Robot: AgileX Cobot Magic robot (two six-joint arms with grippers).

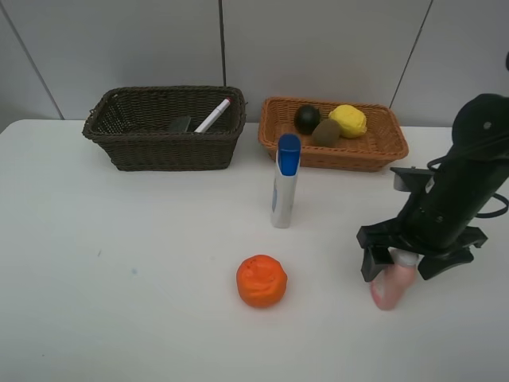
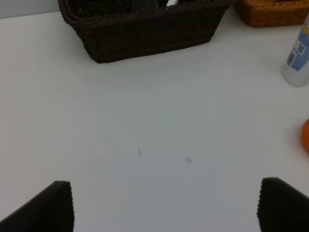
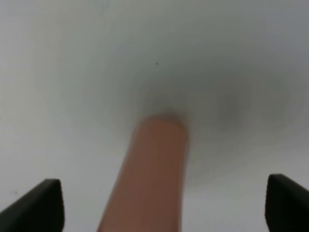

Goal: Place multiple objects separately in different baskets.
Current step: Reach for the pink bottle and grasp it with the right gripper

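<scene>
The fingers go down past the white cap [image 1: 404, 257] on both sides of the pink bottle [image 1: 392, 286] and would hold it if they closed now, so my right gripper should close on it.
A pink bottle [image 1: 392, 286] stands at the front right of the table, and my right gripper [image 1: 411, 259] hangs open over its white cap. In the right wrist view the bottle [image 3: 152, 174] sits between the fingertips [image 3: 41, 205], apart from both. An orange [image 1: 262, 280] lies at the front centre. A blue-capped tube [image 1: 284, 181] stands upright mid-table. The dark basket [image 1: 171, 151] holds a marker [image 1: 213, 115] and a black eraser [image 1: 180, 124]. The light basket [image 1: 342, 155] holds a mangosteen [image 1: 307, 118], a kiwi [image 1: 326, 132] and a lemon [image 1: 348, 121]. My left gripper [image 2: 169, 208] is open over bare table.
The left wrist view shows the dark basket [image 2: 145, 34] ahead, the tube [image 2: 297, 58] and the orange's edge [image 2: 305, 135] to one side, and a corner of the light basket [image 2: 270, 12]. A grey panelled wall [image 1: 318, 48] stands behind the baskets.
</scene>
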